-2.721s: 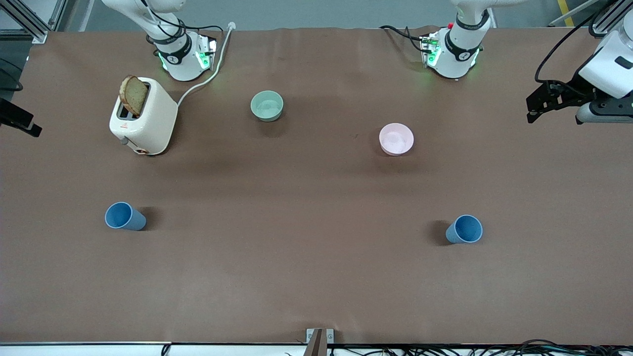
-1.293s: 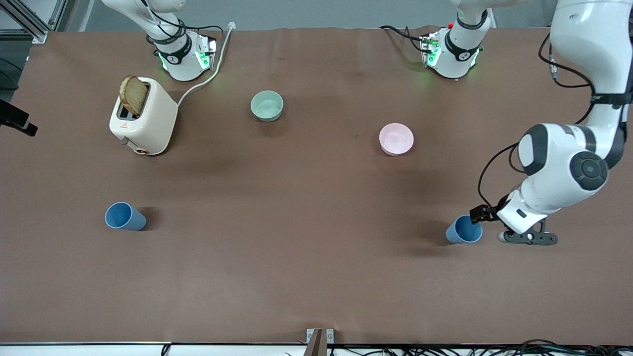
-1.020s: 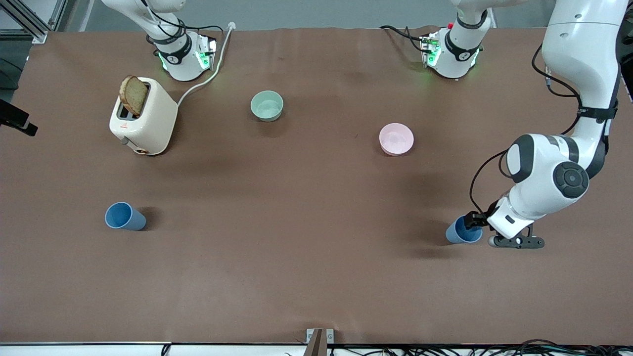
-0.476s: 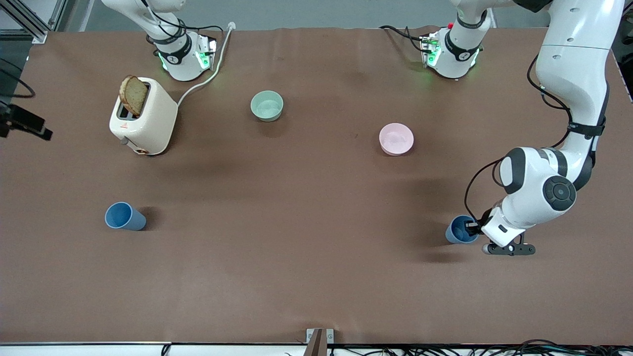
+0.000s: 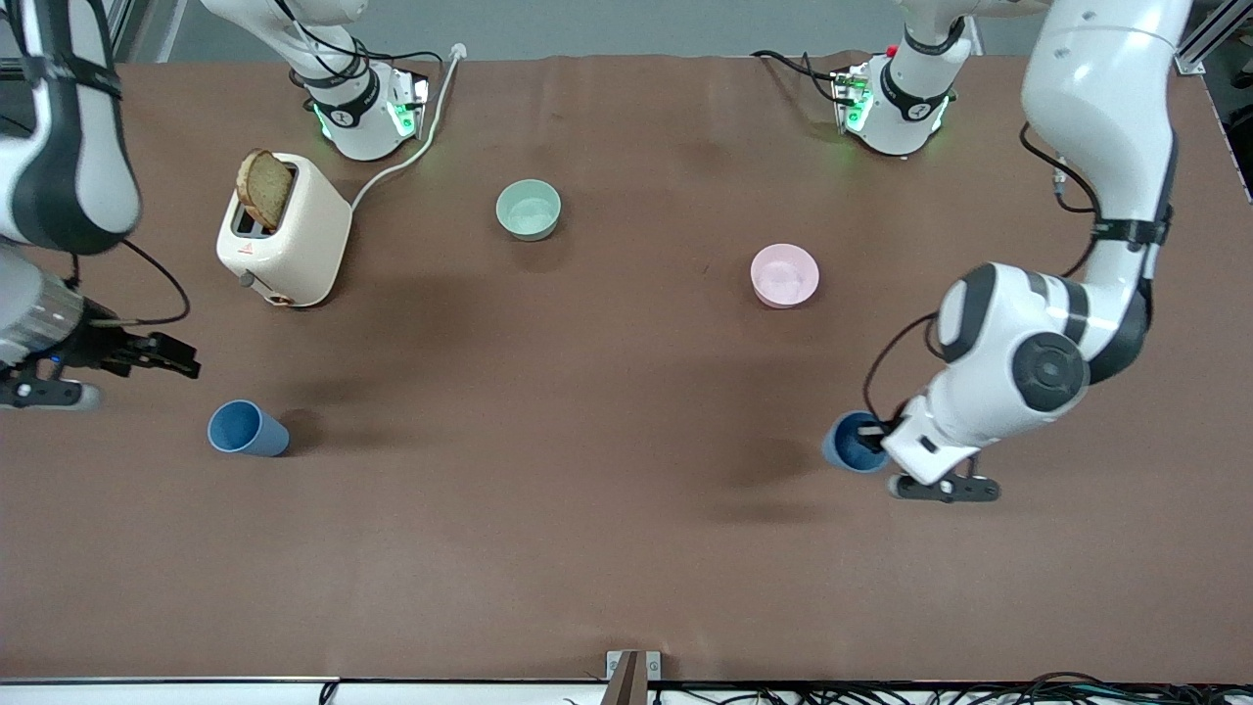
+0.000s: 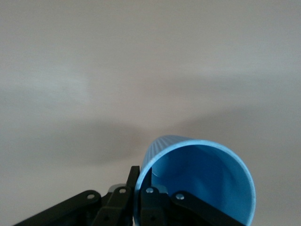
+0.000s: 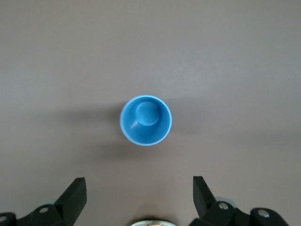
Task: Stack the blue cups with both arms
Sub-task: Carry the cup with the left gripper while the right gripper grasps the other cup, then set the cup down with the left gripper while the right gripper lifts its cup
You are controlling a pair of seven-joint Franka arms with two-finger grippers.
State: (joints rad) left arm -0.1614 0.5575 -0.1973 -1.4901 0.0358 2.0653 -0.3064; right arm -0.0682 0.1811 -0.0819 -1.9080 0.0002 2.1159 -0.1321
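Note:
My right gripper grabs the upright blue cup by its rim next, to stack it into the other blue cup.
My left gripper [image 5: 869,432] is shut on the rim of one blue cup [image 5: 848,443], one finger inside and one outside, and holds it just above the table. In the left wrist view the cup [image 6: 202,183] is tilted with its mouth open to the camera, and the gripper [image 6: 143,178] pinches its wall. The other blue cup [image 5: 245,429] stands upright on the table toward the right arm's end. My right gripper [image 5: 174,358] is open and empty, in the air close above and beside it. In the right wrist view this cup [image 7: 146,120] lies ahead of the wide-open gripper [image 7: 139,188].
A cream toaster [image 5: 289,235] with a slice of bread stands near the right arm's base, its white cable [image 5: 411,147] running toward the base. A pale green bowl [image 5: 529,209] and a pink bowl [image 5: 784,275] sit farther from the front camera than the cups.
My left gripper closed on its cup's rim and carried it toward the table's middle. My right arm swung in from the table's end to above the other cup.

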